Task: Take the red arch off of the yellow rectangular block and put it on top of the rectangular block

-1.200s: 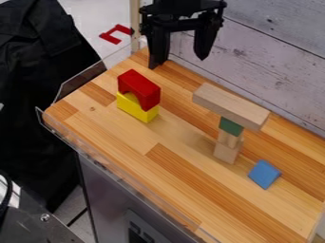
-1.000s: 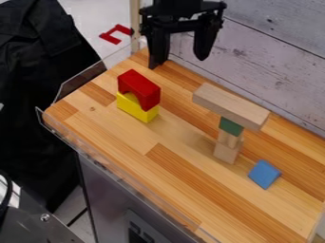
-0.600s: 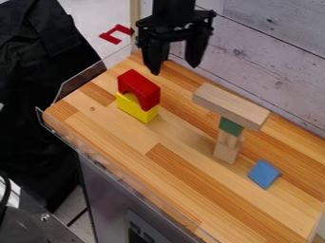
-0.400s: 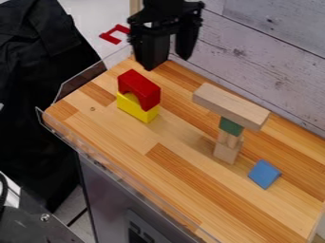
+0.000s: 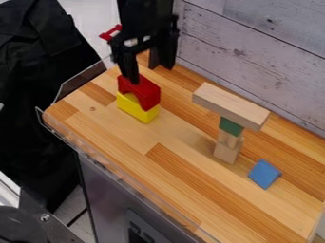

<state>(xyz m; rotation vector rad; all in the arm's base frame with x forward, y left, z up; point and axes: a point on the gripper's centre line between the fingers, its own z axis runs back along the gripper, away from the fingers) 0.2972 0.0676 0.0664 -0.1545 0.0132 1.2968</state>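
Note:
My gripper grabs the arch by its curved body next, to set the red arch [image 5: 145, 91] on top of the rectangular block.
The black gripper [image 5: 151, 73] hangs at the upper left over the back of the table, open, its fingers spread apart with nothing between them. One finger overlaps the top of the red arch [image 5: 145, 91] in the view; whether they touch I cannot tell. The arch lies on the yellow rectangular block [image 5: 135, 109]. To the right, a long plain wooden rectangular block [image 5: 231, 105] rests level across the top of a small stack, on a green block [image 5: 230, 126] above narrower wooden pieces [image 5: 226, 149].
A blue block [image 5: 264, 174] lies on the wooden table [image 5: 171, 190] right of the stack. A clear plastic edge [image 5: 120, 174] runs along the table's left and front sides. A whitewashed plank wall [image 5: 266, 61] stands behind.
The gripper has moved left and toward the camera, from the table's back edge to the red arch, and has turned. The blocks have stayed in place.

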